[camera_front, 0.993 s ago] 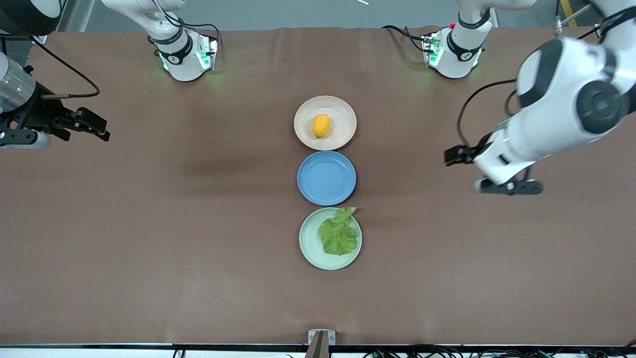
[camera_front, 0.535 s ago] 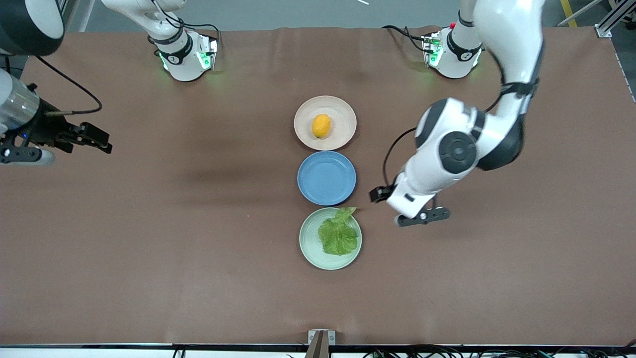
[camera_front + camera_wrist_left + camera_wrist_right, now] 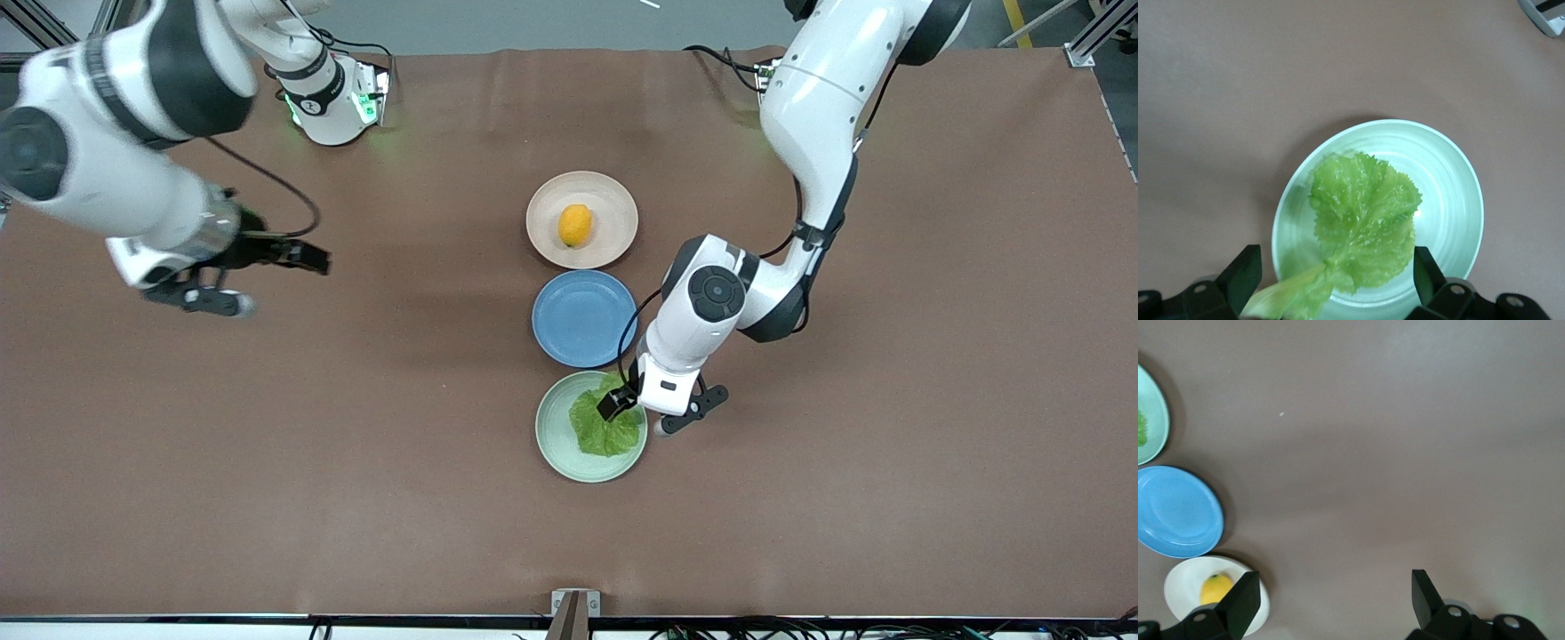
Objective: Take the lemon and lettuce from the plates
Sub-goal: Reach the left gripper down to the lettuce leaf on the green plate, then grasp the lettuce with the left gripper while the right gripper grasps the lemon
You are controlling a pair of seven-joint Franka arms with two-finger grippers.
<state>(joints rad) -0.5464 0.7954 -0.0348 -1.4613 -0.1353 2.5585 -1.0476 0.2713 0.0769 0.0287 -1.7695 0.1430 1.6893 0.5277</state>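
Observation:
The lemon has rounded yellow sides, and my right gripper will next grab it by them to pick it from the beige-pink plate (image 3: 613, 204).
The lemon (image 3: 575, 225) lies on the beige-pink plate (image 3: 613, 204), the plate nearest the robots' bases. The lettuce (image 3: 605, 428) lies on the mint green plate (image 3: 555, 436), the plate nearest the front camera. My left gripper (image 3: 618, 404) is open just above the lettuce. In the left wrist view its fingers (image 3: 1243, 276) straddle the stem end of the lettuce (image 3: 1365, 223) on the mint plate (image 3: 1457, 200). My right gripper (image 3: 307, 260) is open and empty over bare table toward the right arm's end. Its wrist view (image 3: 1333, 597) shows the lemon (image 3: 1217, 588) some way off.
An empty blue plate (image 3: 584, 318) sits between the two plates, in one line with them. It also shows in the right wrist view (image 3: 1178, 512) beside the beige-pink plate (image 3: 1179, 581) and the mint plate (image 3: 1153, 413). Brown table cloth (image 3: 356, 444) lies all around.
The left arm swung in from its end of the table and came down over the lettuce. The right arm moved from the table's end toward the middle.

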